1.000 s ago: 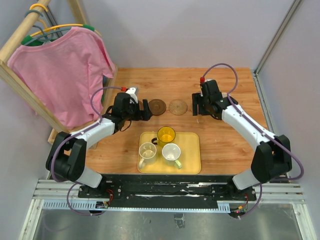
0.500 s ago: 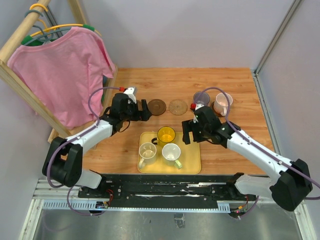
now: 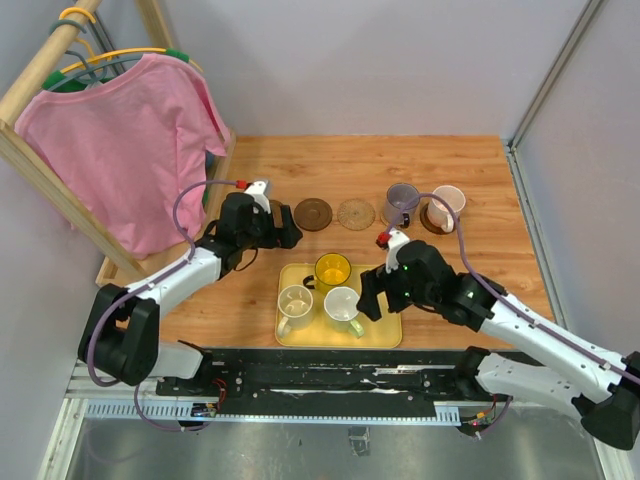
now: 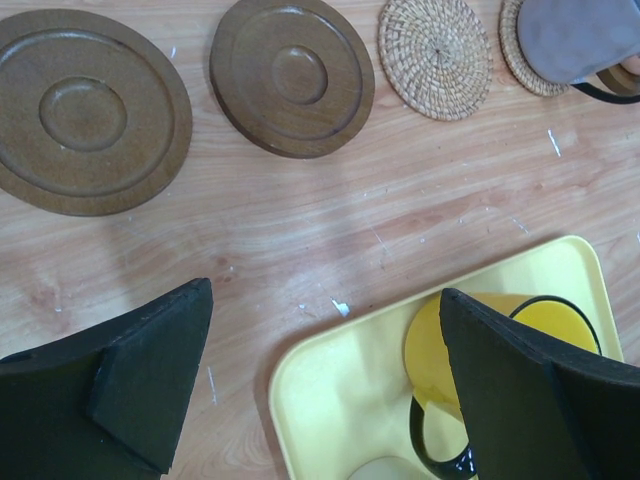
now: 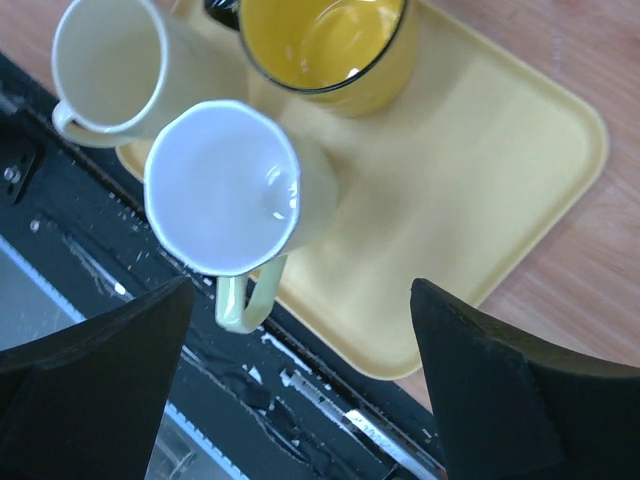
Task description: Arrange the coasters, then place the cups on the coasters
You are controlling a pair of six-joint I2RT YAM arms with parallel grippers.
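I will take hold of the white cup with my right gripper by its pale green handle (image 3: pixel 356 328) (image 5: pixel 246 304), so the cup's base stays free to sit on the woven coaster.
Two dark brown coasters (image 4: pixel 90 110) (image 4: pixel 292 75) and a tan woven coaster (image 4: pixel 436 57) lie in a row on the wooden table. The grey-purple cup (image 3: pixel 402 203) stands on another woven coaster (image 4: pixel 517 55). On a dark coaster (image 3: pixel 430 219) stands the pale pink cup (image 3: pixel 447 207). The yellow tray (image 3: pixel 385 300) holds the yellow cup (image 3: pixel 332 270), beige cup (image 3: pixel 295 302) and white cup (image 3: pixel 343 306). My left gripper (image 4: pixel 325 300) hangs open over the table, just behind the tray's back left corner. My right gripper (image 5: pixel 302 290) is open above the tray, beside the white cup (image 5: pixel 222 185).
A pink shirt (image 3: pixel 130 140) hangs on a wooden rack at the back left, close to my left arm. The black mounting rail (image 3: pixel 340 375) runs along the near table edge just below the tray. A metal post (image 3: pixel 530 110) stands at the right.
My right arm has swung from the back right, off the grey-purple cup, to above the tray, its jaws opening wider. The left gripper has drifted slightly toward the near side.
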